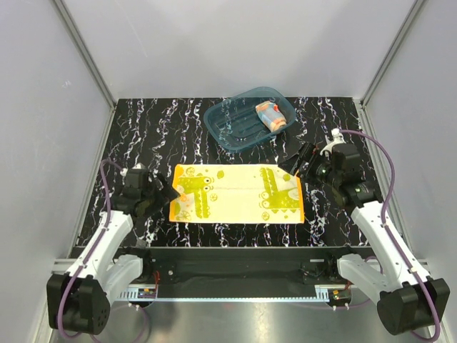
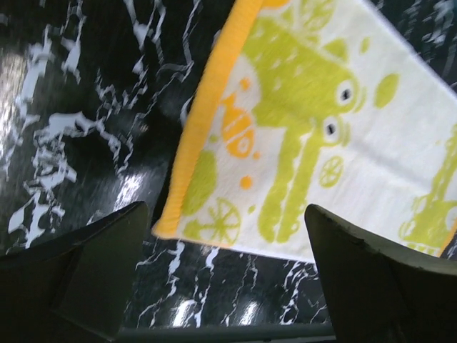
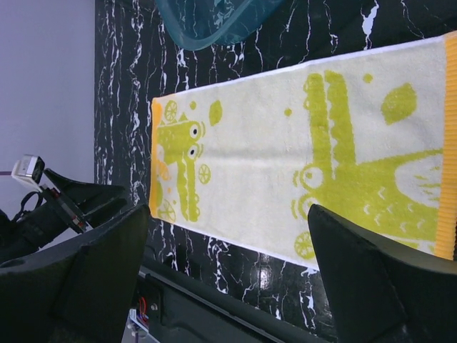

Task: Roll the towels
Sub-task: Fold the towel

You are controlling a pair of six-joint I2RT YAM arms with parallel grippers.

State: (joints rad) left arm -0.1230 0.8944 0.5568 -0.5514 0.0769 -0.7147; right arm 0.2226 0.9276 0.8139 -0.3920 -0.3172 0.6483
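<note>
My left gripper grips the yellow towel (image 1: 235, 193) by its near orange-banded corner (image 1: 173, 218) next, so the towel's near edge folds over for rolling.
A white towel (image 1: 235, 193) with yellow-green shapes and orange end bands lies spread flat in the middle of the black marbled table (image 1: 143, 136). A second towel (image 1: 270, 116), light blue with orange, sits rolled up inside the teal tub (image 1: 235, 128). My left gripper (image 1: 173, 191) is open at the flat towel's left end, and in the left wrist view the towel's corner (image 2: 214, 221) lies between the open left gripper (image 2: 227, 211). My right gripper (image 1: 296, 166) is open over the towel's far right corner. In the right wrist view the towel (image 3: 285, 157) stretches ahead of the open right gripper (image 3: 230, 211).
The teal tub (image 3: 214, 18) stands at the back of the table, just beyond the flat towel. Grey walls close in the left, right and back. The table's front rail (image 1: 228, 254) runs between the arm bases. The left arm (image 3: 57, 207) shows in the right wrist view.
</note>
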